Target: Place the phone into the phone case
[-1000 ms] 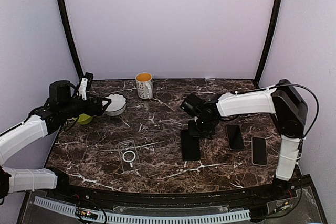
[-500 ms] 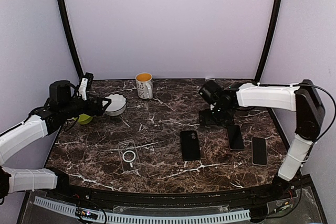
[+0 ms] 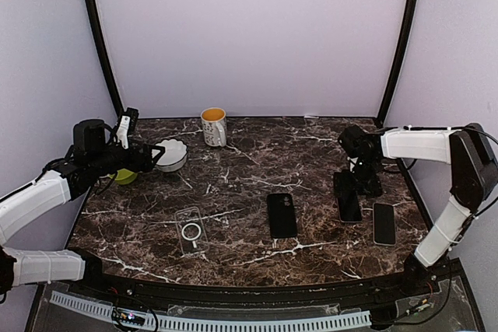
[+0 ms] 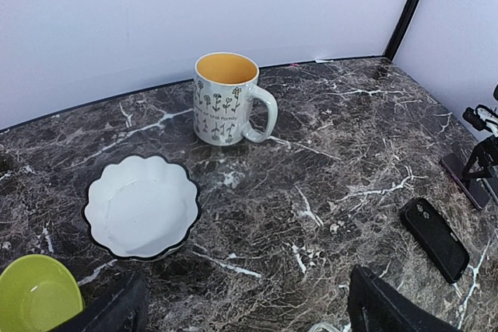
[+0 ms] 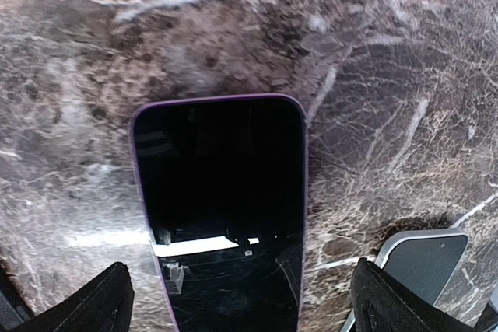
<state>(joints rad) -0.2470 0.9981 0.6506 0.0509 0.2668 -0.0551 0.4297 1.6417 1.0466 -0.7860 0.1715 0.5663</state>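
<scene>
My right gripper's fingers are still above the purple-edged phone in the right wrist view, so it is too early to close, and the gripper lowers first.
The clear phone case (image 3: 191,229), with a white ring on its back, lies flat at the front left of the table. A black phone (image 3: 282,214) lies at the middle, also seen as the black phone (image 4: 434,239) in the left wrist view. My right gripper (image 3: 359,184) hangs open over the far end of a purple-edged phone (image 3: 347,198). In the right wrist view that purple-edged phone (image 5: 222,184) lies between the spread fingers of the right gripper (image 5: 249,309), untouched. My left gripper (image 3: 148,157) stands open and empty by the white dish, far from the case.
A third phone (image 3: 384,223) with a silver rim lies at the right, seen as the silver-rimmed phone (image 5: 424,258) beside the purple one. A flowered mug (image 4: 226,99) stands at the back. A white scalloped dish (image 4: 140,206) and a green bowl (image 4: 35,297) sit at the left.
My right arm has swung right from the middle phone to above the purple-edged phone, and its jaws have opened. The middle phone stays where it lay. The left arm has not moved.
</scene>
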